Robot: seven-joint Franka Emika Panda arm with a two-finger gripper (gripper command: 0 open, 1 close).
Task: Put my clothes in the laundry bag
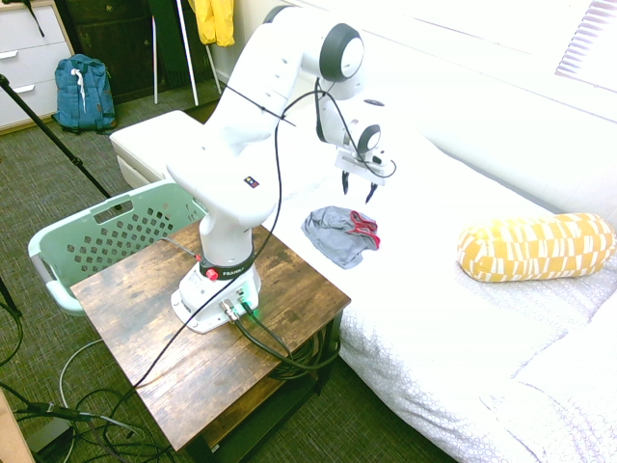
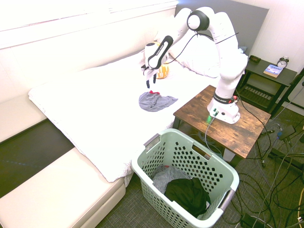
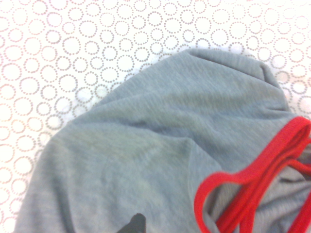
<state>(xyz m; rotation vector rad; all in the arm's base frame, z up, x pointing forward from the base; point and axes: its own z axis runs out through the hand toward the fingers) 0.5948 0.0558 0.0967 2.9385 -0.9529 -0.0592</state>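
Note:
The garment's red trim stands up in loose folds while the grey cloth [image 1: 333, 234] lies slack, so I should next grab the garment with my gripper by its red trim [image 1: 364, 229].
The clothes [image 1: 339, 234] lie crumpled on the white bed, a grey-blue garment with red trim; they also show in the second exterior view [image 2: 156, 100] and fill the wrist view [image 3: 160, 145]. My gripper [image 1: 358, 189] [image 2: 151, 82] hangs a short way above the garment's red-trimmed end, open, with nothing between its fingers and not touching the fabric. The laundry bag, a mint-green basket with holes [image 1: 125, 236] [image 2: 176, 154], stands on the floor beside the wooden table, right by the bed's edge. Dark and grey laundry lies inside it.
A yellow-and-white bolster pillow [image 1: 535, 246] [image 2: 163, 71] rests on the bed beyond the garment. The wooden side table [image 1: 193, 357] [image 2: 244, 135] stands beside bed and basket. A blue backpack [image 1: 82, 92] leans by the drawers. A pale bench [image 2: 61, 190] adjoins the bed.

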